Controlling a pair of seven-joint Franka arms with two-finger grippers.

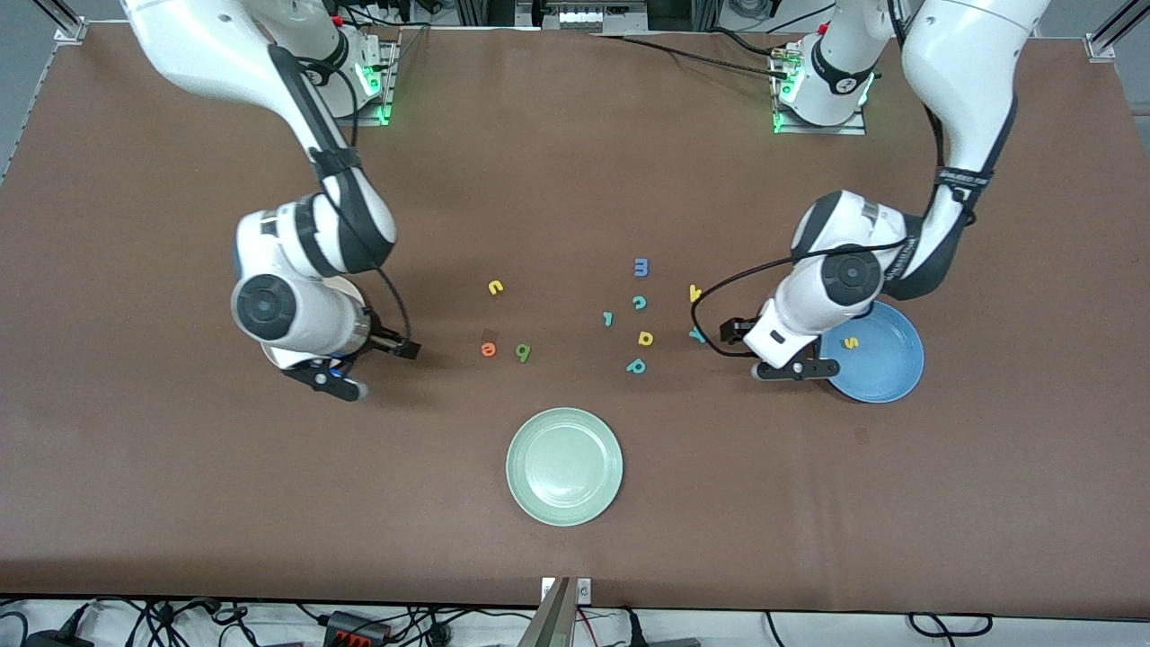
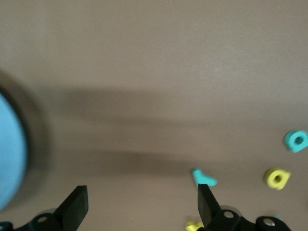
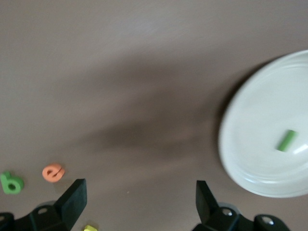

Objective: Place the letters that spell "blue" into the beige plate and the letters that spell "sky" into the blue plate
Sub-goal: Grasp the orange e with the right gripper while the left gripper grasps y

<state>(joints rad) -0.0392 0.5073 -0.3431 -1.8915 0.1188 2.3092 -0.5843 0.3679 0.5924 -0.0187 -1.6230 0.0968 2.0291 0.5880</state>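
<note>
My right gripper will next add the orange "e" to the green "l" in the beige plate, held by its rounded outer sides.
The blue plate holds a yellow "s". My left gripper hangs open and empty over the table at that plate's rim. The teal "y" and yellow "k" lie beside it. The beige plate holds the green bar "l"; in the front view my right arm covers most of it. My right gripper is open and empty over bare table beside that plate. Orange "e", green "b" and yellow "u" lie mid-table.
A pale green plate sits nearest the front camera. Other loose letters lie mid-table: a blue "m", teal "c", teal hooked letter, yellow "a" and teal "p".
</note>
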